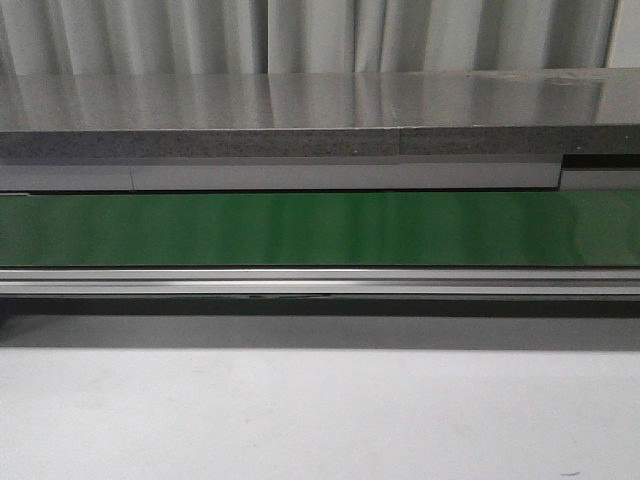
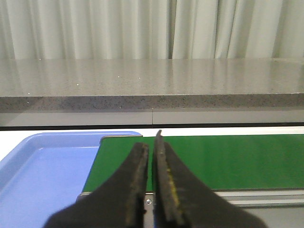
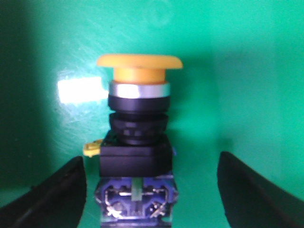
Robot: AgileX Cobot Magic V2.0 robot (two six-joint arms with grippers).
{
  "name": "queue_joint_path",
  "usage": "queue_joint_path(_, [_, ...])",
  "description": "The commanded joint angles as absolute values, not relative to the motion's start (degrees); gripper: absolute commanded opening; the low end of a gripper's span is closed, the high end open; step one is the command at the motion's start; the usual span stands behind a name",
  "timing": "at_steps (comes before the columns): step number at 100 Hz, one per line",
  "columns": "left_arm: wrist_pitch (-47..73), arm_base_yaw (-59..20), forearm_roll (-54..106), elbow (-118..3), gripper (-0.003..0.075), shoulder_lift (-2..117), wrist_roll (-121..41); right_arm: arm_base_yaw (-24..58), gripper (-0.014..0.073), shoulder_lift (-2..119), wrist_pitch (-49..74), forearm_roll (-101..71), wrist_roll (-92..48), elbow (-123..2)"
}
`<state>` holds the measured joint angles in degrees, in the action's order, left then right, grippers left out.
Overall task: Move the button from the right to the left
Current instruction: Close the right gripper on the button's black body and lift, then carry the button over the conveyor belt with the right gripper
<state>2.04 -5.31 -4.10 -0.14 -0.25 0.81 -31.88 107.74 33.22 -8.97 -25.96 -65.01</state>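
Note:
My right gripper's fingers reach down beside the button's black body in the right wrist view, so it is now time to close my right gripper on it.
The button [image 3: 137, 137] lies on its side on the green belt [image 3: 247, 71] in the right wrist view: yellow-orange mushroom cap, silver ring, black body, blue contact block with a small green mark. My right gripper [image 3: 151, 192] is open, its black fingers [image 3: 57, 197] on either side of the button's blue end, with gaps on both sides. My left gripper [image 2: 151, 152] is shut and empty over the end of the green belt [image 2: 237, 159]. The button and both grippers are out of the front view.
A blue tray [image 2: 42, 175] sits beside the belt's end in the left wrist view. The front view shows the green belt [image 1: 320, 228], its metal rail [image 1: 320, 280], a grey stone counter [image 1: 300, 110] behind, and a white table surface [image 1: 320, 410] in front.

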Motion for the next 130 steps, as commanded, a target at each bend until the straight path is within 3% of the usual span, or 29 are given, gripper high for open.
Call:
queue_joint_path(1, [-2.5,-5.6,-3.6,2.2,0.0005,-2.4,1.5,-32.3,0.0487,105.2,31.1,-9.6,-26.7,-66.8])
queue_joint_path(19, [-2.5,-5.6,-3.6,2.2,0.0005,-2.4,1.5,-32.3,0.0245,105.2,31.0,-10.3,-26.7,-66.8])
queue_joint_path(29, [-2.5,-5.6,-3.6,2.2,0.0005,-2.4,1.5,-32.3,0.0183,105.2,31.0,-10.6,-26.7,-66.8])
queue_joint_path(97, [-2.5,-5.6,-3.6,2.2,0.0005,-2.4,1.5,-32.0,0.0183,95.5,36.0,-21.2,-26.7,-69.8])
queue_joint_path(130, [-2.5,-5.6,-3.6,2.2,0.0005,-2.4,1.5,-22.8,0.0184,93.3,41.8,-22.2,-26.7,-71.2])
